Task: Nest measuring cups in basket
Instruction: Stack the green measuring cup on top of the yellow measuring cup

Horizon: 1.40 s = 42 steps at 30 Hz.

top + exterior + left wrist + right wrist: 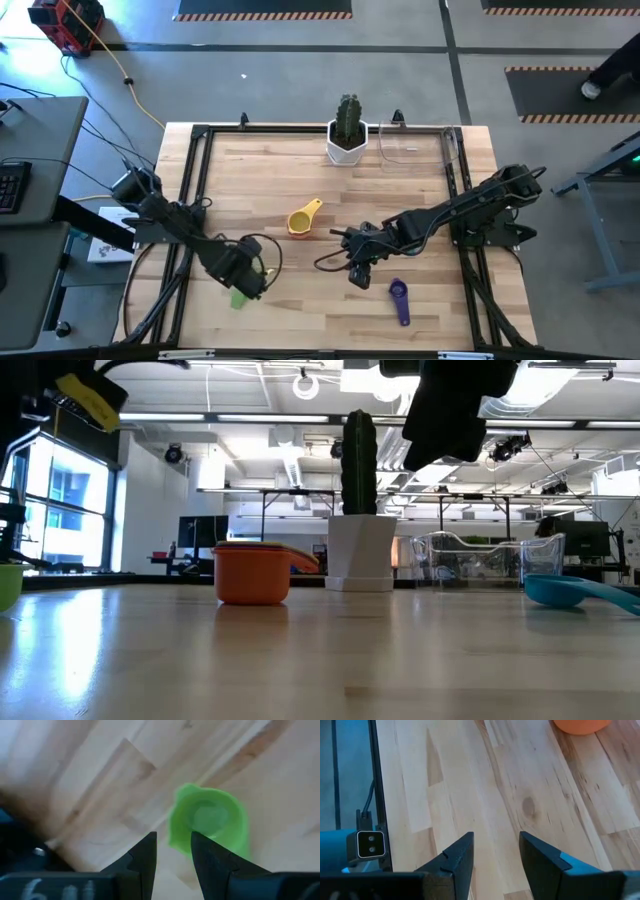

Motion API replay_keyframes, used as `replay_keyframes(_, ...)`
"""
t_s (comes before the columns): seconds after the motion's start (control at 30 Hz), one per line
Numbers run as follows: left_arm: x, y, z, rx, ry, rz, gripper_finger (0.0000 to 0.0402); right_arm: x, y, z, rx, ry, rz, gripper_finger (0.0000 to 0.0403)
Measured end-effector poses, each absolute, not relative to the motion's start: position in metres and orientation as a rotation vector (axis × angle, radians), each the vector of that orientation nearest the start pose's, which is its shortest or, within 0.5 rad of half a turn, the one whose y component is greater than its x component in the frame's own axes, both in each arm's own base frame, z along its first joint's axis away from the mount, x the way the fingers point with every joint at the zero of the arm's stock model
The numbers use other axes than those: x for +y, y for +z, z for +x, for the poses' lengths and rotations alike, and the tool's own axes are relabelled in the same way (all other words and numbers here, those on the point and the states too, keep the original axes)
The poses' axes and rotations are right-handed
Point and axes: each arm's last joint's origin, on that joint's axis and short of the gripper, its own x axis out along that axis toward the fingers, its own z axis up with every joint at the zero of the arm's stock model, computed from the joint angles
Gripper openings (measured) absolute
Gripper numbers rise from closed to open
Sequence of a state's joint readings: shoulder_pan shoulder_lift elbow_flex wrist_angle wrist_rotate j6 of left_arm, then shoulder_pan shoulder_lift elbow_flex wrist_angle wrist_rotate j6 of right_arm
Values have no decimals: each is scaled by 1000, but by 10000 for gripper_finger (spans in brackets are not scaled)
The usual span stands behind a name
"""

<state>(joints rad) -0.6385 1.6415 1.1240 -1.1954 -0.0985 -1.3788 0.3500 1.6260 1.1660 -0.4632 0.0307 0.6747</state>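
Observation:
The robot's left gripper will next take the green measuring cup by its bowl rim (178,846), so that it can nest the cup with the orange-yellow cup.
A green measuring cup (238,297) sits upright on its base near the table's near-left part, and shows at the low view's left edge (8,585). My left gripper (173,851) hangs open above it, with the cup (210,822) just past the fingertips. An orange-yellow cup (303,218) stands mid-table (252,572). A blue-purple cup (400,300) lies near the near edge. My right gripper (495,851) is open and raised above bare wood between these two cups (358,270). The clear basket (415,146) stands at the far edge (490,560).
A white pot with a cactus (347,135) stands at the far edge, just left of the basket. A black frame (195,190) runs around the table top. Bare wood lies between the cups and the basket. Another cup, a teal one, is hidden by my right arm in the high view but shows at the low view's right.

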Motion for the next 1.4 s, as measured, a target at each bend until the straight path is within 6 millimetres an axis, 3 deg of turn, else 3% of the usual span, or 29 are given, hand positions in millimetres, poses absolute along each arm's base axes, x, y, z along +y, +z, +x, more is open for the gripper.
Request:
replay_keyframes(0.37, -144, 198, 229, 1512, 599, -359, 113, 114, 235, 319, 960, -30, 444, 149)
replay_keyframes(0.53, -138, 182, 224, 1572, 603, -410, 113, 114, 235, 319, 960, -32, 442, 149)
replay_keyframes(0.83, -140, 179, 226, 1560, 563, -426, 113, 114, 235, 319, 955, -49, 434, 149)
replay_keyframes(1.17, -135, 162, 217, 1602, 569, -421, 113, 114, 235, 319, 954, -51, 433, 149)
replay_keyframes(1.4, -136, 154, 217, 1584, 517, -448, 67, 113, 235, 319, 948, -65, 436, 149)
